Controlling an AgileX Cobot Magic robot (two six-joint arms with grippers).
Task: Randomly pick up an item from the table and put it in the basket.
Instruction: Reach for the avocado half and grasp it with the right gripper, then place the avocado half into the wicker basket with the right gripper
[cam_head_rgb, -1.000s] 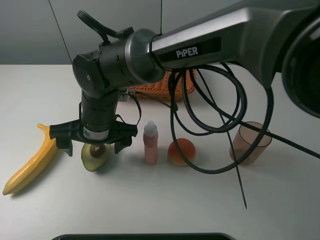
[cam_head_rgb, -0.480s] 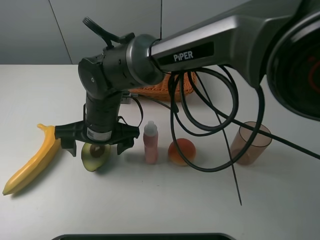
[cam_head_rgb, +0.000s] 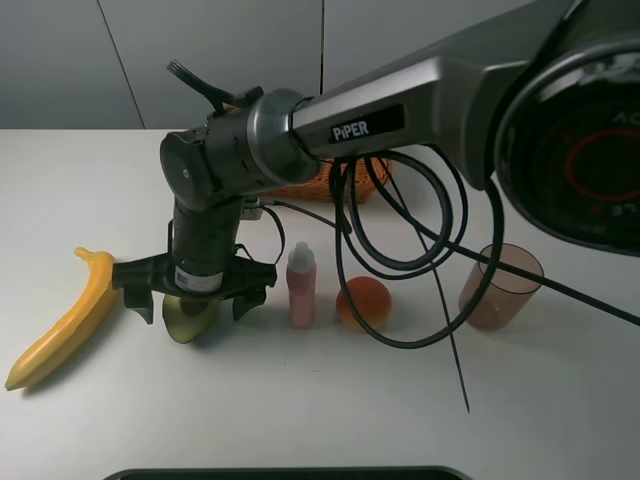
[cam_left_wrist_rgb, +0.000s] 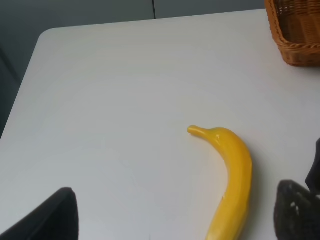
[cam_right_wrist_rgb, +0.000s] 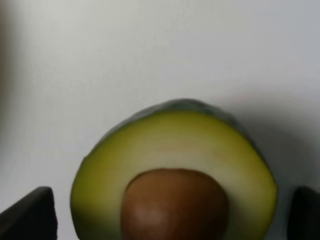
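Observation:
The halved avocado (cam_head_rgb: 190, 317) needs to go in the basket, so my right gripper should grab it around its rounded skin sides next.
The halved avocado (cam_head_rgb: 190, 317) lies cut side up on the white table (cam_head_rgb: 70, 190), its brown pit showing. My right gripper (cam_head_rgb: 193, 300) has reached across to the left and is open, low over the avocado with one finger on each side of it. In the right wrist view the avocado (cam_right_wrist_rgb: 175, 165) fills the space between the fingers of the right gripper (cam_right_wrist_rgb: 170, 220). The wicker basket (cam_head_rgb: 303, 187) stands at the back, mostly hidden behind the right arm; its corner shows in the left wrist view (cam_left_wrist_rgb: 295, 35). My left gripper (cam_left_wrist_rgb: 172, 220) is open and empty.
A yellow banana (cam_head_rgb: 62, 322) lies left of the avocado and also shows in the left wrist view (cam_left_wrist_rgb: 232, 182). A pink bottle (cam_head_rgb: 301, 285), a peach (cam_head_rgb: 362, 303) and a translucent brown cup (cam_head_rgb: 500, 285) stand in a row to the right. Black cables (cam_head_rgb: 420, 240) hang over them.
My right gripper has come down lower around the avocado, still open. The avocado and the other items have not moved.

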